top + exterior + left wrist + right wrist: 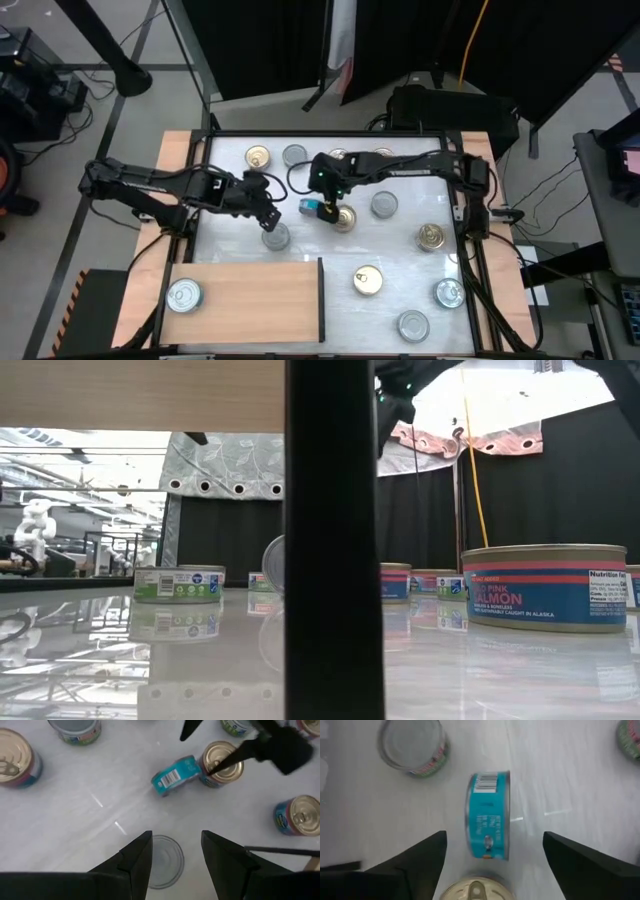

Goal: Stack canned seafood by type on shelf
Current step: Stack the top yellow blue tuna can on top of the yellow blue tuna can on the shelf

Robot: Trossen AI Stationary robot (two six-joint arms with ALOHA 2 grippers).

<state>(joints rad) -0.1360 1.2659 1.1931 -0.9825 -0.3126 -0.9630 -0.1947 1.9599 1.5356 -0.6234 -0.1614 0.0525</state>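
My right gripper's fingers stop above the teal tin (310,206), so closing now would miss the tin. My right gripper comes down, then closes on the tin.
A teal-labelled tin (489,815) stands on its rim mid-table (311,208), beside a flat gold-lid tin (222,762). My right gripper (492,865) is open and hovers over both, its fingers wide on either side of the teal tin. My left gripper (175,855) is half open above a silver-lid tin (166,861) that lies flat on the white tabletop (275,237). The shelf (250,300) is a light-brown wooden board at the near left. One silver-lid tin (184,295) sits flat on the shelf's left end.
More tins lie scattered flat: gold-lid ones (432,237) (367,281) (258,156), silver ones (384,205) (449,293) (413,325) (295,154). In the low view a dark upright edge (335,540) blocks the middle, and a salmon tin (545,586) stands near.
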